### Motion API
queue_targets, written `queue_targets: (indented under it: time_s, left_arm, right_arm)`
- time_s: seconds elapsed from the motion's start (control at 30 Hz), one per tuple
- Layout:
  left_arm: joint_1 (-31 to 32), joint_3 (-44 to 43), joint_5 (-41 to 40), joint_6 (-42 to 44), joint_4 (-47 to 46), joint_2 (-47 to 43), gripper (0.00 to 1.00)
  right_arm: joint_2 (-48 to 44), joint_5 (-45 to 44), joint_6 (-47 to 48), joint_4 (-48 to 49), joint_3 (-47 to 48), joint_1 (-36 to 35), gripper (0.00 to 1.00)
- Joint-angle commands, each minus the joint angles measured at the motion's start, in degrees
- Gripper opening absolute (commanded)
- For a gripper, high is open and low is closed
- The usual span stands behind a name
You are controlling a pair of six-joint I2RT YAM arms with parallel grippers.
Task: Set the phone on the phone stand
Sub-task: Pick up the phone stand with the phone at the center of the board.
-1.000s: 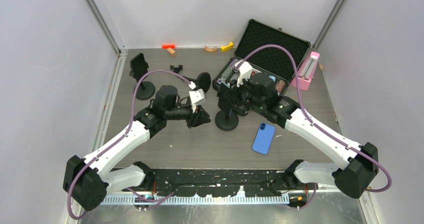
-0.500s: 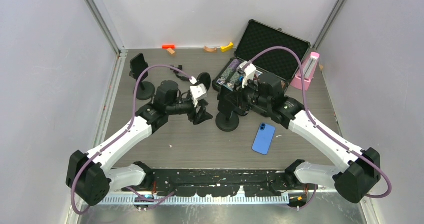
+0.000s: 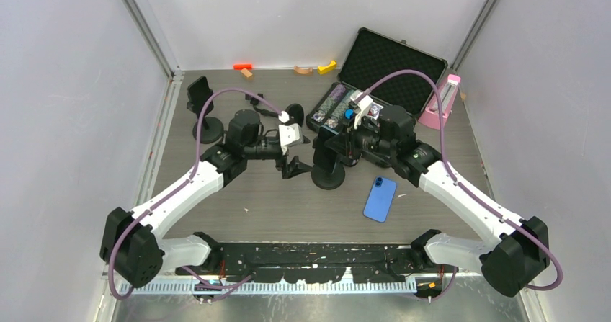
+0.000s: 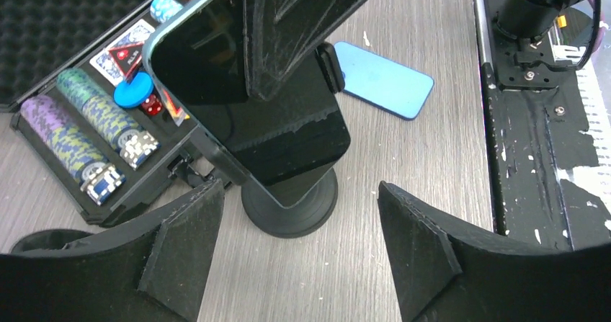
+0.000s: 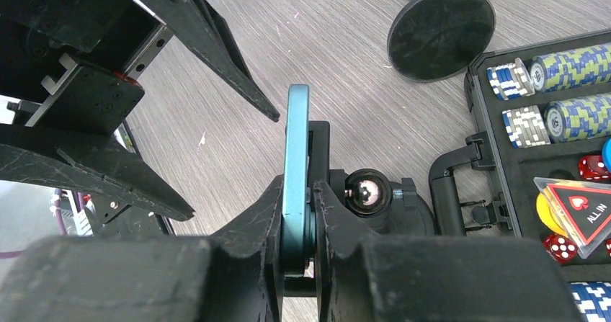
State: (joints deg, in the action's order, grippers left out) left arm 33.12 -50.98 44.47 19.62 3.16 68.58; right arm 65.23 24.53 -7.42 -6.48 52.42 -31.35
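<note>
I will next grab the phone with my left gripper by its teal side edge point(image 4: 232, 165), to move it to the left together with the phone stand it already rests on.
A teal-edged phone point(image 5: 297, 142) with a dark screen point(image 4: 252, 113) stands upright against the holder of the black phone stand point(image 3: 328, 176), and a clamp tab touches its side edge. My right gripper point(image 5: 297, 221) is opening around the phone and the holder plate behind it, reaching in from above point(image 3: 335, 143). The stand's round base point(image 4: 288, 207) rests on the table. My left gripper point(image 4: 299, 186) stands open just left of the stand point(image 3: 297, 165), nothing between its fingers. A second, blue phone point(image 3: 380, 198) lies flat on the table.
An open black case point(image 3: 393, 63) with poker chips point(image 5: 547, 91) lies behind the stand. A round black disc on a stem point(image 5: 441, 23) lies nearby. Another stand point(image 3: 202, 106) is at the back left, a pink object point(image 3: 443, 100) at the right, and small blocks point(image 3: 243, 67) lie by the back wall.
My left gripper has opened wide and moved right, closer to the stand. The right arm shifted slightly, now letting go of the phone at the stand.
</note>
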Motion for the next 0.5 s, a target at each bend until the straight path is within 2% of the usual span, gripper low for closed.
queue_targets:
  time_s: [0.0,0.07,0.1,0.17,0.23,0.33,0.47]
  left_arm:
    - [-0.2,-4.5,4.0,4.8,0.7,1.5,0.82]
    - [-0.3,-6.1,4.1,5.5,1.2,3.0,0.84]
    - [-0.3,-7.0,4.1,5.8,1.5,3.9,0.85]
    - [-0.3,-9.2,3.6,6.0,2.7,5.7,0.86]
    - [-0.4,-11.6,3.3,6.6,4.9,7.6,0.86]
    - [-0.6,-13.5,6.0,8.9,7.7,9.6,0.86]
    - [-0.6,-13.8,7.1,10.6,7.1,11.6,0.85]
  right_arm:
    - [1.4,0.2,2.6,-11.1,-2.3,1.1,0.20]
    - [0.6,0.5,4.2,-12.0,-1.6,1.2,0.30]
    - [0.4,0.7,5.3,-12.8,-1.2,1.3,0.42]
    - [-0.1,1.1,6.4,-13.6,-0.7,1.4,0.53]
    - [-0.7,1.6,7.0,-14.4,-0.2,1.6,0.60]
    - [-1.8,2.3,8.3,-16.4,0.7,2.1,0.64]
    - [-3.2,4.2,10.0,-17.8,1.9,2.6,0.65]
